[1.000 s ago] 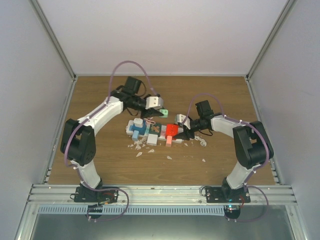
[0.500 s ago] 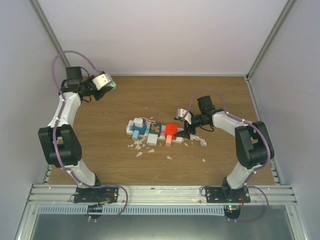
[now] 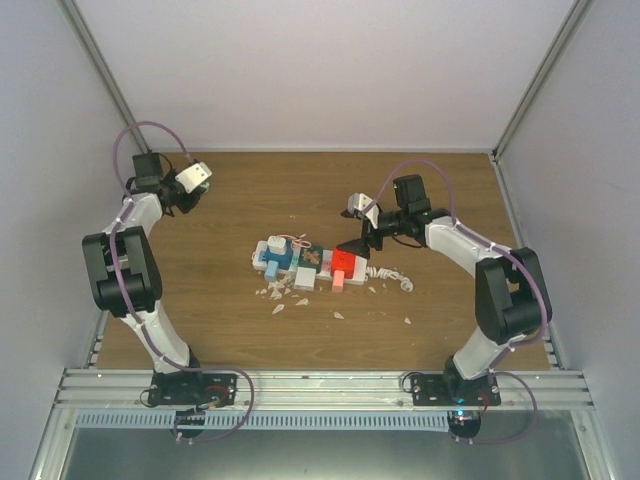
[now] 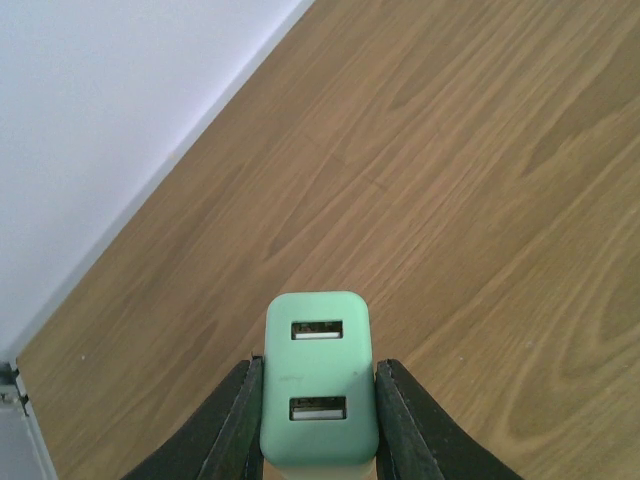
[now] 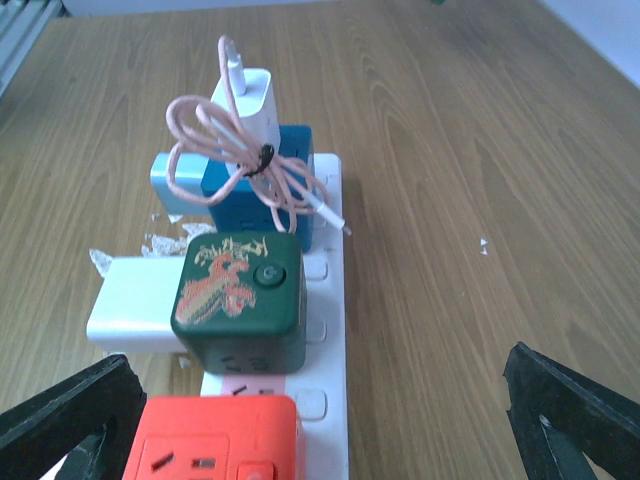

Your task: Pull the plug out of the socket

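The plug hangs above wood close to the back wall, so opening now would drop it short. My left gripper should keep hold of the plug for now, lower about 7 cm and move about 4 cm to the right first, then let go.
The plug [image 4: 320,380] is a mint-green block with two USB slots. My left gripper [image 4: 320,410] is shut on its sides, up above bare wood at the table's far left corner [image 3: 203,180]. The socket [image 3: 322,272] is a long white power strip in the middle of the table, and its white edge [image 5: 330,300] shows in the right wrist view. A red cube [image 5: 220,440], a dark green cube [image 5: 240,300], a blue cube [image 5: 262,190] and a white charger [image 5: 250,100] still sit on it. My right gripper [image 3: 362,243] hangs open just above the strip's right end, holding nothing [image 5: 318,400].
A pink cable loop [image 5: 230,160] is tied onto the white charger. A white adapter [image 5: 130,315] is plugged into the dark green cube's side. The strip's coiled cord [image 3: 392,276] trails right. White scraps [image 3: 290,300] litter the wood in front. The back wall [image 4: 100,120] is close to my left gripper.
My left arm swung the green plug from beside the strip to the far left corner. My right gripper opened, let go of the strip's right end and rose back.
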`<state>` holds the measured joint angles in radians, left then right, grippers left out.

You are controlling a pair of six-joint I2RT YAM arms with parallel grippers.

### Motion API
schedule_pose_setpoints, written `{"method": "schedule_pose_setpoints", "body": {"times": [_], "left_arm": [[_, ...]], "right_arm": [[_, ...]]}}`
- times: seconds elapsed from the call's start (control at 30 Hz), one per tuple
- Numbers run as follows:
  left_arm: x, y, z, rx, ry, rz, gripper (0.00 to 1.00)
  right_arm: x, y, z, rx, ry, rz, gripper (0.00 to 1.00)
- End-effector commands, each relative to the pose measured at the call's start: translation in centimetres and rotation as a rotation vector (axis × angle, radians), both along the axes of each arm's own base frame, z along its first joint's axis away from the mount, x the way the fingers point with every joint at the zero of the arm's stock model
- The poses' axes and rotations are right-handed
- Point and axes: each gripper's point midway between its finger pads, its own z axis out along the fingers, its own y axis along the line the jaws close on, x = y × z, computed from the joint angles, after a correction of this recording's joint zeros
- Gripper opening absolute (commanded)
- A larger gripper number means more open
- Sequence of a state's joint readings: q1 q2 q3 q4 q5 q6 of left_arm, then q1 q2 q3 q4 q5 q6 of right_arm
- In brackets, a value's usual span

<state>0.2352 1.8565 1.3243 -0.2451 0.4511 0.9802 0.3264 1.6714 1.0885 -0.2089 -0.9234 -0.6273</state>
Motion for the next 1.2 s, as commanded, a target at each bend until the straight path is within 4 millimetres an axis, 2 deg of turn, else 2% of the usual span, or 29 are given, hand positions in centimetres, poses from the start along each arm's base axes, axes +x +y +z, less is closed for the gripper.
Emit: {"method": "schedule_pose_setpoints", "body": {"times": [0.0, 0.23, 0.37, 0.5, 0.6, 0.73, 0.87, 0.97, 1.07, 1.17], "left_arm": [[1.0, -1.3, -2.1, 0.067, -0.044, 0.018, 0.18], [0.7, -3.0, -5.5, 0.074, 0.0, 0.045, 0.22], [-0.3, -4.2, -6.8, 0.073, 0.041, 0.019, 0.37], [-1.7, -5.4, -6.8, 0.029, 0.117, -0.029, 0.54], [-3.0, -6.3, -5.8, -0.006, 0.159, -0.079, 0.69], [-5.1, -8.5, -2.5, -0.116, 0.175, -0.223, 0.78], [-9.2, -11.6, 1.1, -0.234, 0.17, -0.462, 0.8], [-11.9, -13.6, 2.9, -0.328, 0.162, -0.602, 0.79], [-13.0, -14.8, 3.8, -0.386, 0.157, -0.692, 0.78], [-13.7, -15.5, 3.9, -0.422, 0.162, -0.77, 0.76]], "right_arm": [[0.5, 1.5, 2.1, 0.04, -0.033, -0.017, 1.0], [-0.1, 2.4, 0.8, 0.03, -0.038, -0.035, 1.0], [-0.8, 3.2, 0.5, 0.035, -0.04, -0.017, 1.0], [-1.2, 3.5, 0.3, 0.035, -0.055, -0.011, 1.0], [-1.3, 3.6, 0.5, 0.044, -0.063, -0.002, 1.0], [-1.3, 3.8, 0.8, 0.065, -0.091, 0.0, 1.0], [-1.6, 4.3, 1.0, 0.099, -0.105, 0.008, 1.0], [-2.1, 4.9, 0.7, 0.115, -0.108, 0.027, 1.0], [-2.7, 5.8, 0.4, 0.117, -0.108, 0.047, 1.0], [-2.9, 6.8, 0.4, 0.116, -0.115, 0.065, 1.0]]}}
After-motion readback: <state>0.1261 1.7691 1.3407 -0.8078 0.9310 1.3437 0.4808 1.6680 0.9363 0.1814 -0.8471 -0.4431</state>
